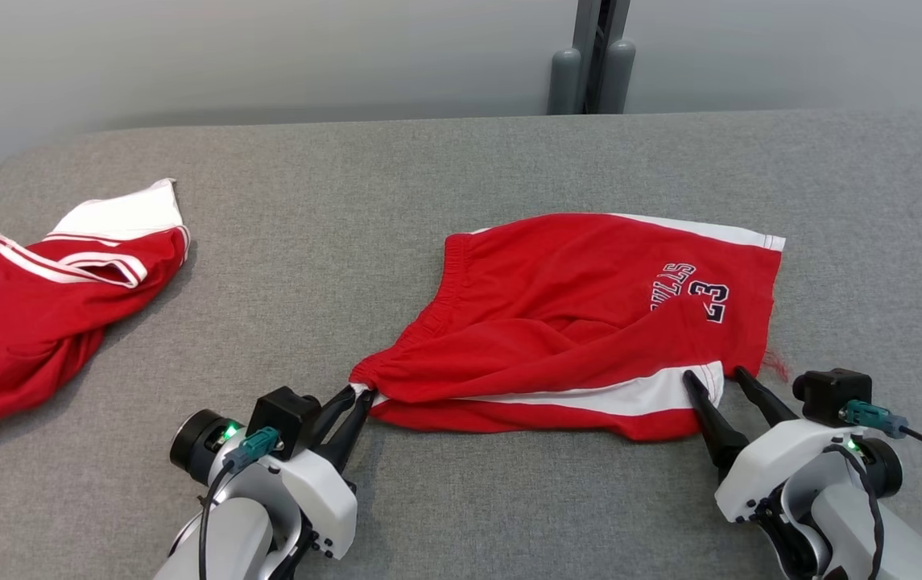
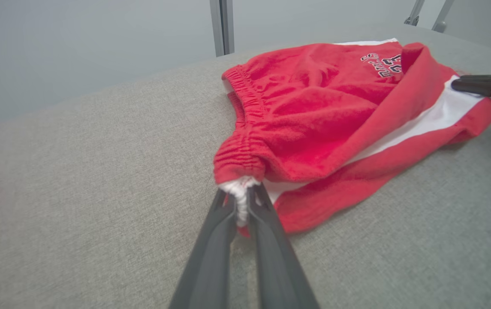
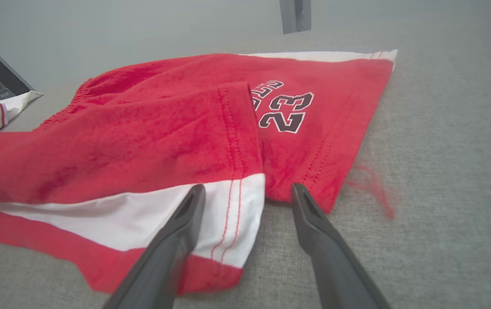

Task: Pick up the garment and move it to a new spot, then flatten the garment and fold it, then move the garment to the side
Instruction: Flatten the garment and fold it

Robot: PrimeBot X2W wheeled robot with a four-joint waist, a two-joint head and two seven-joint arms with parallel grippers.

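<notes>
The hem's loose edge stands up at the garment's white-striped hem corner and the lettered leg lies flat there, so my right gripper needs to grab that corner next.
The garment is red with a white side stripe, a gathered elastic band and black-and-white "23" lettering. It lies crumpled in the middle of the grey table. My left gripper is shut on the garment's near left corner, where a bunched white bit sits pinched between the fingers. My right gripper stands open at the near right corner. In the right wrist view its fingertips straddle the white stripe's hem, one finger lying over the cloth.
A second red garment with a white sleeve and striped trim lies bunched at the table's left edge. A grey post stands behind the far edge. Loose red threads trail from the hem near my right gripper.
</notes>
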